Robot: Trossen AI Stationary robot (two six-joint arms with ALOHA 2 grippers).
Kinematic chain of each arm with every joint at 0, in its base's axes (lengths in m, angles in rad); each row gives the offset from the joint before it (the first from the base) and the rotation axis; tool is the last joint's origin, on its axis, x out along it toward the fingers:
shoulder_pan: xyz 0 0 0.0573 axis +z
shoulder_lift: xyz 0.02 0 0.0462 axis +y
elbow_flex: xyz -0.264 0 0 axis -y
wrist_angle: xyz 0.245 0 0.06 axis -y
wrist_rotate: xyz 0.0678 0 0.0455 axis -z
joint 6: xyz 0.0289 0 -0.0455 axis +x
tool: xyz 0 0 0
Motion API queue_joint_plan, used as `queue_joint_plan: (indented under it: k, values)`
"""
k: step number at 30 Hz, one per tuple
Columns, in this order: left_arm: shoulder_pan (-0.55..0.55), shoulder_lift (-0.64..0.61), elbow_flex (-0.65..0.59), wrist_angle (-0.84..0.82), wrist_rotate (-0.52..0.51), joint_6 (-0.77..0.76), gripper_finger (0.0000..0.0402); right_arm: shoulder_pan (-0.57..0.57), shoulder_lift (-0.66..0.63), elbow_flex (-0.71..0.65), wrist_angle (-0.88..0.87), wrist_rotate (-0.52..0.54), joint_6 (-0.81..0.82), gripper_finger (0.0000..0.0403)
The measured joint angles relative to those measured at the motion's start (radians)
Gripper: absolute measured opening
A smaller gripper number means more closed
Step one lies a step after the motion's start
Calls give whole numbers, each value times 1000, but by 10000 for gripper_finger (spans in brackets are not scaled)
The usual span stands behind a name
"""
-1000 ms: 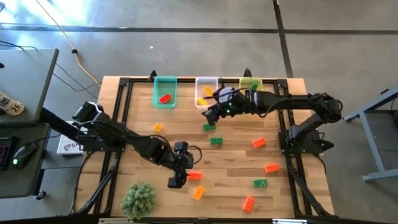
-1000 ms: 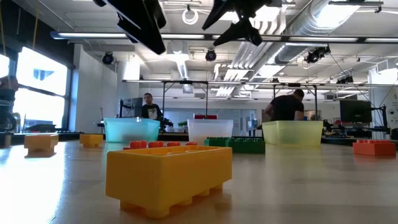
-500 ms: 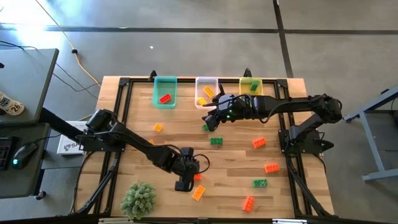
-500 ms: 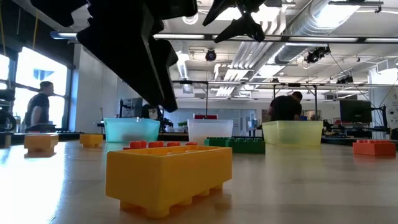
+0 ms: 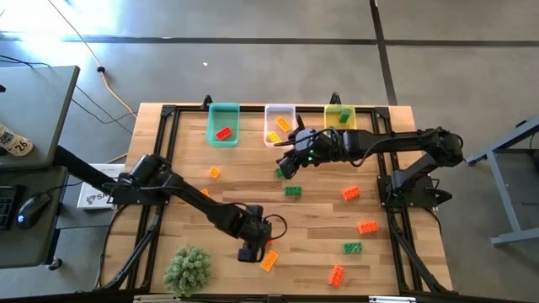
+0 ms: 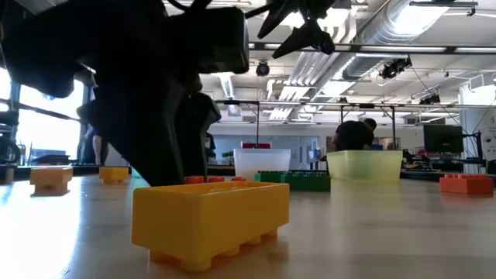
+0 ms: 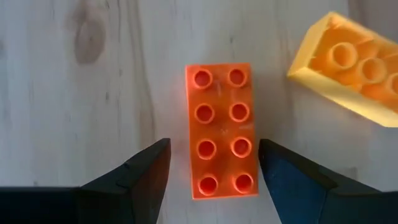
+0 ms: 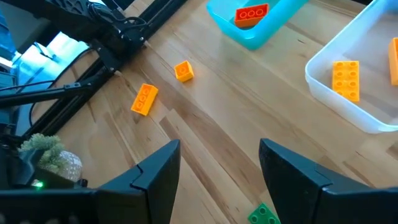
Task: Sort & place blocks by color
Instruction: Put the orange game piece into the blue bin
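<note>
My left gripper should close on the orange brick now; its fingers reach past the studs along the brick's long sides.
An orange two-by-four brick (image 7: 221, 140) lies studs up on the wooden table, near the front middle (image 5: 267, 241). My left gripper (image 5: 252, 246) is low over it and open. Its fingers (image 7: 149, 177) stand on either side of the brick's long sides with narrow gaps showing. A yellow brick (image 5: 269, 261) lies just beside it and fills the front of the low view (image 6: 209, 221). My right gripper (image 5: 286, 162) is open and empty, above the table in front of the white bin (image 5: 280, 124).
At the far edge stand a teal bin (image 5: 223, 124) holding a red brick, the white bin holding yellow bricks (image 8: 346, 79), and a yellow-green bin (image 5: 338, 115). Loose green (image 5: 292, 191) and orange (image 5: 351, 194) bricks lie at centre and right. A small plant (image 5: 187, 269) stands front left.
My left gripper has gone toward the table's right edge and down, and now straddles the orange brick, which has stayed where it was. In the low view it has dropped to just behind the yellow brick.
</note>
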Motion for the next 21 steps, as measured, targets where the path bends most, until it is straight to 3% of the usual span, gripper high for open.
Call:
queue_joint_plan:
  k: [5,12,21]
  values:
    - [-3,11,0,2,-34,4,220,0,0,0,-15,0,-10,206]
    - [0,7,0,15,-53,52,111,-14,0,0,-110,-1,-32,206]
    - [56,2,0,0,-48,43,110,-88,0,0,-206,-18,-122,206]
